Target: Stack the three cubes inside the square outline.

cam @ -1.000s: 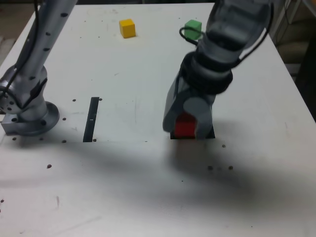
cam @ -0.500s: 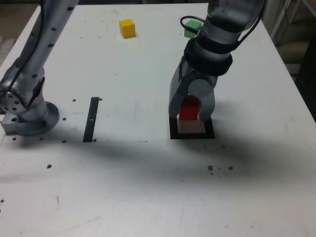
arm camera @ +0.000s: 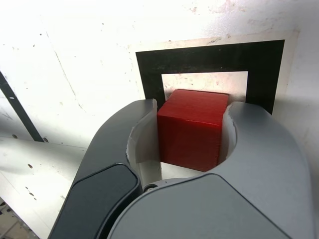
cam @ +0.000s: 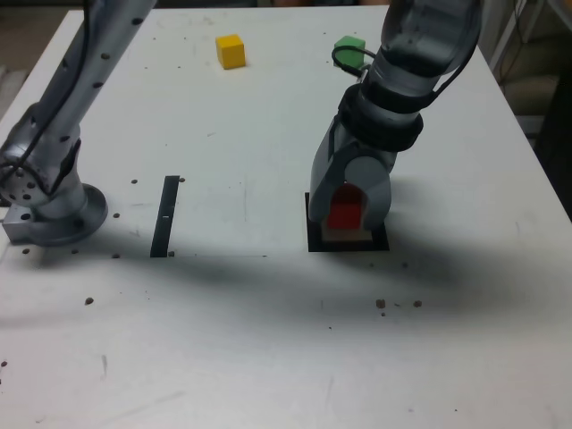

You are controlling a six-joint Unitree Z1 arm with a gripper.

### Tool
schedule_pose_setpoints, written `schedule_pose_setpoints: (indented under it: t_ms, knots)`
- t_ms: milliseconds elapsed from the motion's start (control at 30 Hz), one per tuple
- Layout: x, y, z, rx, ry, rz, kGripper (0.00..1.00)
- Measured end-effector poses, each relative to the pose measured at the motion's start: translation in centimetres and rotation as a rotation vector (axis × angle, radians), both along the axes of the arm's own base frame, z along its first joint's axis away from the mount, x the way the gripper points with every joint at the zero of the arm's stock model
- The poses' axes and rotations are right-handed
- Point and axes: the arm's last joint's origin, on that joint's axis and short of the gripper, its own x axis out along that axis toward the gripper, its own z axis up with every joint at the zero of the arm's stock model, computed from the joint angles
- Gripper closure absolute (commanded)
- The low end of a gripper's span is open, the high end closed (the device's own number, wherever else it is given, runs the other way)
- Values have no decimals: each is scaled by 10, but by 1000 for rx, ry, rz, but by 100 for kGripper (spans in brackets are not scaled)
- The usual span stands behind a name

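The gripper should open now: the bottom of the red cube is low over the pale centre inside the black outline, so the cube would stand in place.
My gripper is shut on the red cube, its grey jaws pressing both sides of the block. In the wrist view the red cube sits between the jaws of the gripper, over the pale centre of the square outline. In the exterior view the square outline lies right under the gripper, partly hidden by it. The yellow cube rests on the table at the far side. The green cube stands farther toward the exterior view's right, partly behind the arm.
A thin black strip lies on the white table toward the exterior view's left, also seen in the wrist view as a strip. The arm's base stands at the exterior view's left edge. Small dark specks dot the near tabletop.
The gripper moved back, toward the far side, with the red cube about half a second ago, baring the outline's pale centre, and has now come down over the outline. The yellow and green cubes have not moved.
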Motion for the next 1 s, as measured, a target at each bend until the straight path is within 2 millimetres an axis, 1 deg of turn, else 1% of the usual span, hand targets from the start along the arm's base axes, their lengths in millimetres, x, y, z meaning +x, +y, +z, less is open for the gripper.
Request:
schedule_pose_setpoints:
  t_ms: [33, 67, 100, 133, 200, 233, 267, 400, 633, 733, 833, 1000]
  knots:
    - [0, 0, 0, -1, 0, 0, 56]
    - [1, 0, -1, -2, -1, -1, 49]
    - [1, 0, -2, -4, -1, -3, 41]
    - [1, 0, -2, -6, -1, -6, 30]
    - [2, 1, -3, -12, -6, -12, 13]
    - [2, 2, -3, -14, -10, -15, 8]
    - [3, 2, -4, -16, -13, -17, 5]
    - [3, 3, -6, -17, -12, -18, 2]
    - [-2, 4, -7, -16, 2, -17, 1]
    - [-8, 7, 1, -9, -11, -12, 1]
    - [-17, 15, 15, 11, -33, -2, 1]
    - [-33, 40, 35, 24, -68, 23, 1]
